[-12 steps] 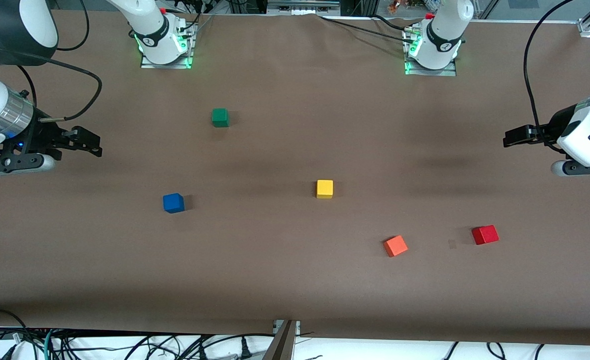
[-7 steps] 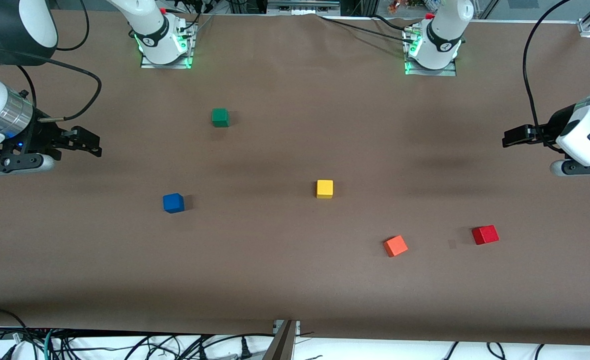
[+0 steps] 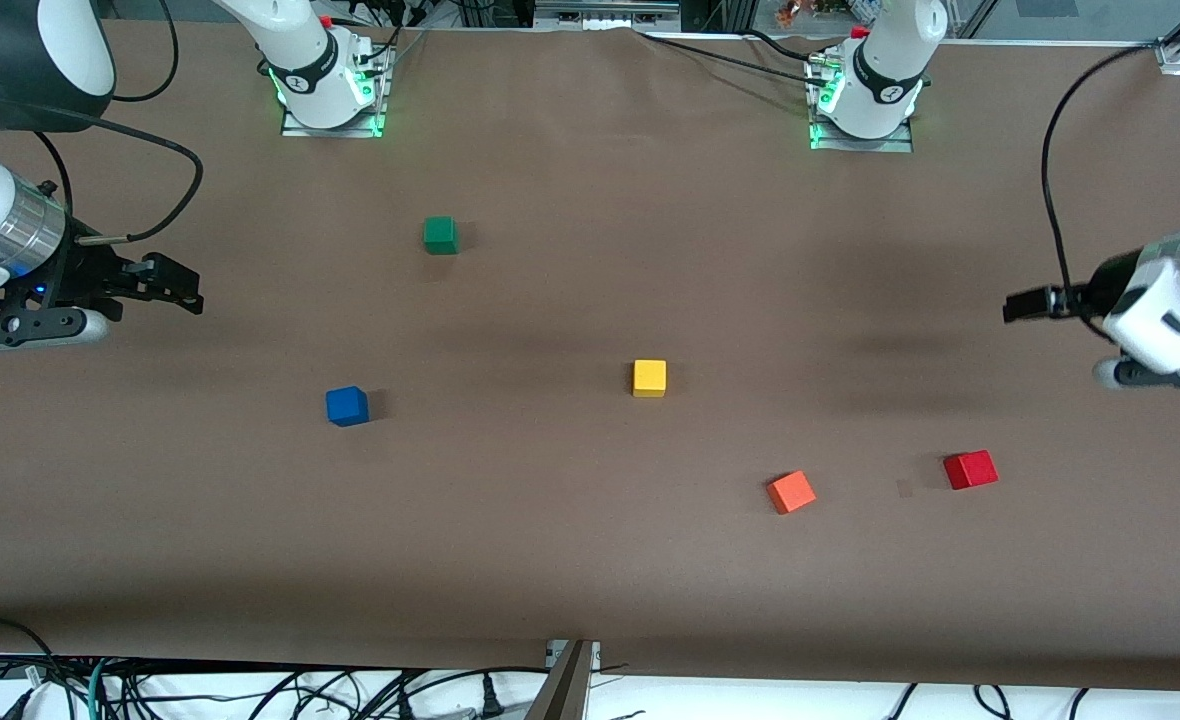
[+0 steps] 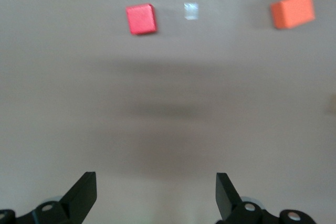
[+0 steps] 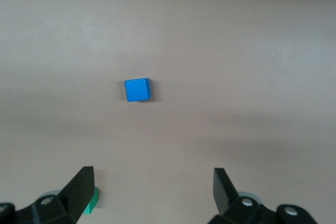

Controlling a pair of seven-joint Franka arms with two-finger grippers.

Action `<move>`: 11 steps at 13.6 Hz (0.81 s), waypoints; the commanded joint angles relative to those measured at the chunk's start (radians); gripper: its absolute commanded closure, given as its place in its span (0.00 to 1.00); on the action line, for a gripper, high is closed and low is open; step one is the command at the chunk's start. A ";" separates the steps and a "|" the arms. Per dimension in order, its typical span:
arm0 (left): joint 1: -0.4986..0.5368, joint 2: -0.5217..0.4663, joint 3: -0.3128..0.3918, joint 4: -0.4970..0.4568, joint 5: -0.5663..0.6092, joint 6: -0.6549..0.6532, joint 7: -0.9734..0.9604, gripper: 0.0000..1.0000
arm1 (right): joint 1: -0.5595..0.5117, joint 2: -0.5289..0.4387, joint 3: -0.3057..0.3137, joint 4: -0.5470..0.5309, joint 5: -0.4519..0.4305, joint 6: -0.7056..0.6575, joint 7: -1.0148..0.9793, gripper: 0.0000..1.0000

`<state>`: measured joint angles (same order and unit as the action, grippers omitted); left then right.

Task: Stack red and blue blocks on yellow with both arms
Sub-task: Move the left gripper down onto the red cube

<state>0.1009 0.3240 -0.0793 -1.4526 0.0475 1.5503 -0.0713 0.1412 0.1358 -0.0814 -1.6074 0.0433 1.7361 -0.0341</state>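
Observation:
The red cube should go on top of the yellow cube, so the left gripper should next grab it by its opposite sides.
The yellow cube sits mid-table. The blue cube lies toward the right arm's end and also shows in the right wrist view. The red cube lies toward the left arm's end, nearer the front camera than the yellow cube, and also shows in the left wrist view. My left gripper hangs open and empty over bare table at its end; it also shows in its own wrist view. My right gripper hangs open and empty over bare table at its end; it also shows in its own wrist view.
An orange cube lies beside the red cube, toward the middle, and shows in the left wrist view. A green cube lies farther from the front camera than the blue cube; its edge shows in the right wrist view. The brown table spans the view.
My left arm's hand has shifted a little lower in the front view, toward the red cube. My right arm and all the cubes have not moved.

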 commanded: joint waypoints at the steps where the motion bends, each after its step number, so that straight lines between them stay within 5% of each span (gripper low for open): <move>1: 0.009 0.116 0.000 0.046 0.046 0.097 0.005 0.00 | -0.017 0.019 0.019 0.030 -0.016 -0.018 0.005 0.00; 6: 0.051 0.268 0.003 0.034 0.043 0.290 -0.036 0.00 | -0.015 0.033 0.019 0.032 -0.014 -0.017 0.003 0.00; 11: 0.063 0.363 0.003 -0.080 0.038 0.598 -0.068 0.00 | -0.008 0.065 0.020 0.030 -0.011 -0.017 -0.006 0.00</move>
<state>0.1568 0.6739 -0.0702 -1.4860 0.0735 2.0567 -0.1178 0.1418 0.1761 -0.0739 -1.6064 0.0430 1.7366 -0.0341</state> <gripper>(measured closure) 0.000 0.000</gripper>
